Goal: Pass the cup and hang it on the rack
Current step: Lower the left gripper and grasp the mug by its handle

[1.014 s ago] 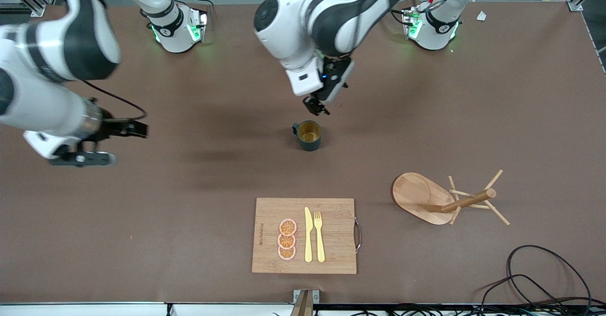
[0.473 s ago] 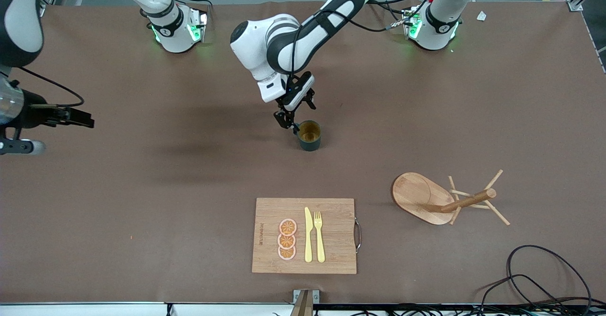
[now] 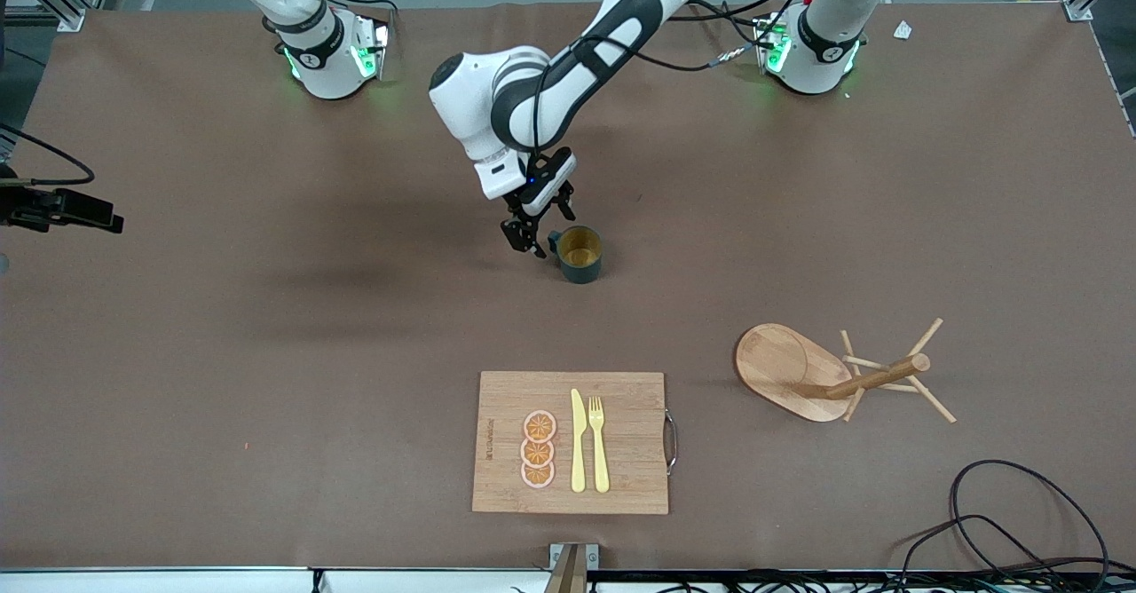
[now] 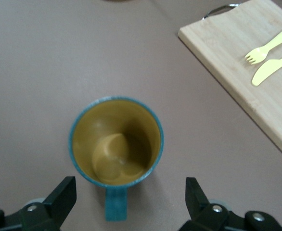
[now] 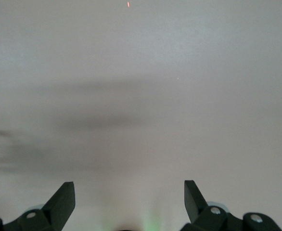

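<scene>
The left gripper grabs the cup's handle next, so that the cup's opening stays free to slide onto the rack.
The cup, a dark teal mug with a yellowish-brown inside, stands upright mid-table, its handle toward the right arm's end. My left gripper is open and low at that handle. In the left wrist view the cup lies just ahead of the left gripper, the handle between the spread fingers, untouched. The rack, a light wooden mug tree, stands nearer the front camera toward the left arm's end. My right gripper is open and empty at the right arm's table end, over bare table.
A bamboo cutting board with a yellow knife, a fork and orange slices lies near the front edge; it also shows in the left wrist view. Black cables lie at the front corner by the left arm's end.
My left gripper came down from above the cup to its handle, still open. My right arm drew back toward its end of the table, almost leaving the front view.
</scene>
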Robot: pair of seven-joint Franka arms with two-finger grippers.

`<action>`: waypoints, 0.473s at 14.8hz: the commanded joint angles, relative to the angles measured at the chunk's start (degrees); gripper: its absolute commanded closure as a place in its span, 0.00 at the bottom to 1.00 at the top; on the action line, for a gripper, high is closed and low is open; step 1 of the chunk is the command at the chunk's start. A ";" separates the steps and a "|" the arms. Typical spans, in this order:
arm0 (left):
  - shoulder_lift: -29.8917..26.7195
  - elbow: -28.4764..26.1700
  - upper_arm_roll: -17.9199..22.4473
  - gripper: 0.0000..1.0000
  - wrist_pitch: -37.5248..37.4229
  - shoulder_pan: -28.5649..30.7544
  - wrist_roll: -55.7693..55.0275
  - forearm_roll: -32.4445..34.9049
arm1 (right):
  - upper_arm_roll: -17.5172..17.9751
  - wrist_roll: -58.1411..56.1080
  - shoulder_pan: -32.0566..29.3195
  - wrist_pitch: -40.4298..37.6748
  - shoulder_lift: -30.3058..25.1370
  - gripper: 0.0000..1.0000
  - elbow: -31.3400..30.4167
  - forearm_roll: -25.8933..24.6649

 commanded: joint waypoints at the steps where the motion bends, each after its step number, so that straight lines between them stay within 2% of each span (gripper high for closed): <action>1: 3.50 3.20 1.57 0.00 1.66 -1.57 -3.02 0.98 | 0.71 -0.66 -0.80 -1.25 0.11 0.00 1.62 0.22; 7: 6.75 3.12 2.10 0.03 3.34 -1.74 -4.52 1.07 | 0.80 -0.84 -0.28 -3.53 0.12 0.00 1.09 0.39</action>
